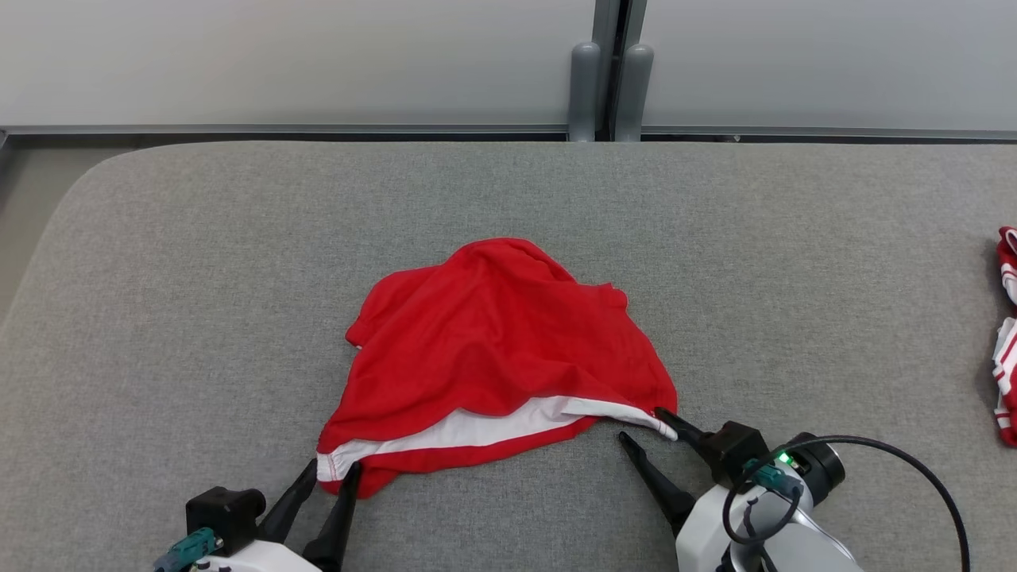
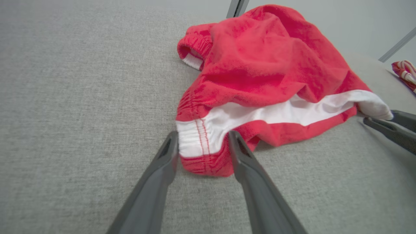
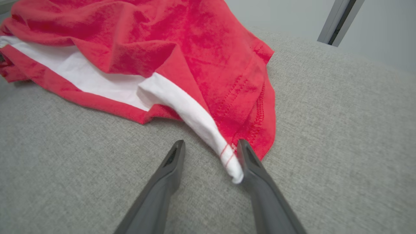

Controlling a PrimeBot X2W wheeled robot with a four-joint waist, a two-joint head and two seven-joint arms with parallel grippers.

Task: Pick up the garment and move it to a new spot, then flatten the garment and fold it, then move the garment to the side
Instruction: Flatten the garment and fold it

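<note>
My right gripper grabs the white stripe by its stitched tip [image 1: 667, 429] next, to pick up and move the garment [image 1: 500, 334].
A crumpled red garment [image 1: 493, 342] with a white side stripe lies in the middle of the grey padded table [image 1: 199, 262]. My left gripper [image 1: 332, 469] is at the garment's near left corner. In the left wrist view its open jaws [image 2: 203, 135] straddle the stitched white side stripe corner of the garment [image 2: 260, 65]. My right gripper [image 1: 642, 423] is at the near right corner. In the right wrist view it [image 3: 210, 143] stands open, and the white tip of the garment [image 3: 195, 42] rests against the inside of its right finger [image 3: 256, 175].
A second red and white striped cloth [image 1: 1007, 334] lies at the table's right edge, also visible in the left wrist view [image 2: 404, 70]. Behind the table stand pale wall panels with two grey posts [image 1: 608, 87]. The table's far left corner is rounded.
</note>
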